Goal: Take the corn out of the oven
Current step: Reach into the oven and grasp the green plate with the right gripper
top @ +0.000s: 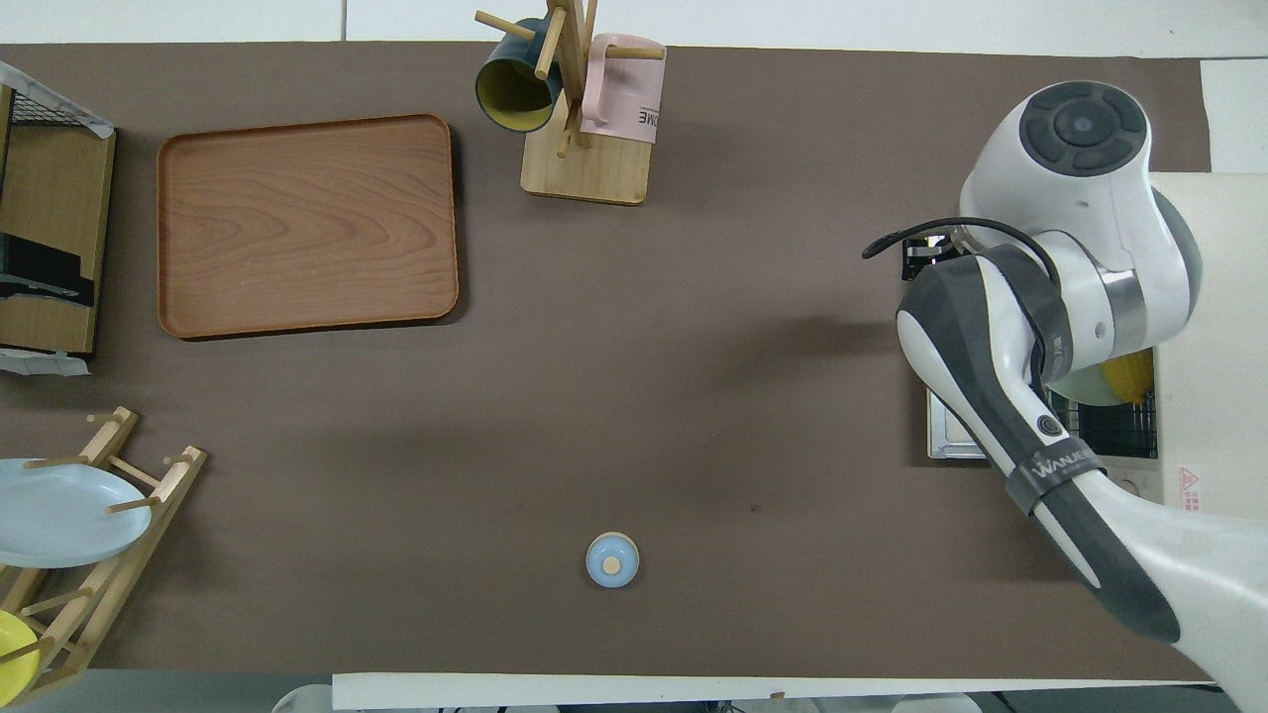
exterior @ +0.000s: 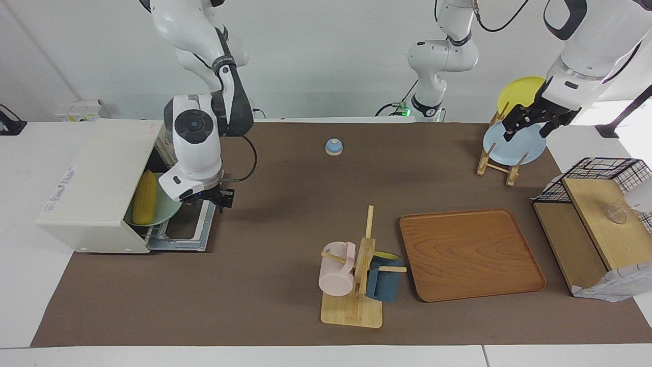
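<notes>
Next, my right gripper grabs the pale green plate by its rim [top: 1084, 402], since the yellow corn [top: 1129, 374] lies loose on the plate.
The cream-white oven [exterior: 97, 178] stands at the right arm's end of the table, its door [exterior: 196, 237] folded down flat. Inside, the yellow corn [exterior: 145, 199] lies on a pale green plate [exterior: 168, 206] on the wire rack. My right gripper [exterior: 216, 198] hangs over the open door, just beside the plate's rim and apart from the corn. From overhead the right arm covers most of the oven [top: 1214, 297]; only a tip of the corn [top: 1129, 374] shows. My left gripper [exterior: 527, 125] waits open over the plate rack, holding nothing.
A wooden rack [exterior: 496, 163] with a blue plate [exterior: 512, 145] and a yellow plate [exterior: 519, 92] stands under the left gripper. A wooden tray [exterior: 468, 255], a mug tree [exterior: 356, 275] with two mugs, a small blue bell [exterior: 333, 147] and a wire basket shelf [exterior: 596, 219] share the table.
</notes>
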